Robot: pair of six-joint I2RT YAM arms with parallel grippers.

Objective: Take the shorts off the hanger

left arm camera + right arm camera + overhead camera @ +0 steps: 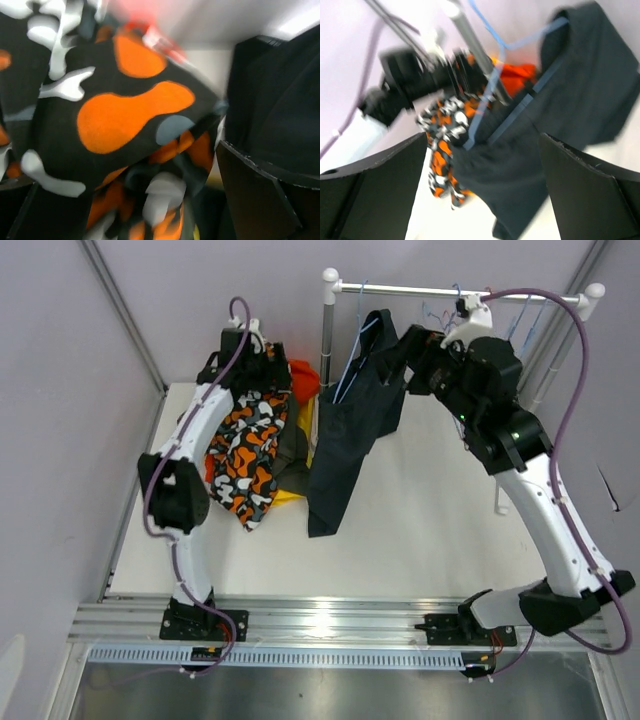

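Note:
The robot's right gripper will next grab the blue hanger [352, 360] by its bare side wire below the hook. That leaves the shorts free to be removed.
The dark navy-black shorts [345, 435] hang on a blue hanger [352, 360] from the rack rod [450, 290]. My right gripper [408, 360] is open at their upper right. In the right wrist view its fingers [590, 195] stand wide on either side of the navy shorts [580, 85] and the hanger [490, 85]. The camouflage shorts [248, 455] lie under my left gripper [258, 358] and fill the left wrist view [125, 115]. The left gripper [125, 200] looks open, with fabric between its fingers. The orange-red [303, 378], olive-grey [292, 455] and yellow [288, 497] shorts lie in a pile.
The rack's upright pole [327, 330] stands between the pile and the hanging shorts. Spare hangers [520, 315] hang at the rod's right end. Grey walls [70, 390] close in the table [430, 530] on the left and at the back.

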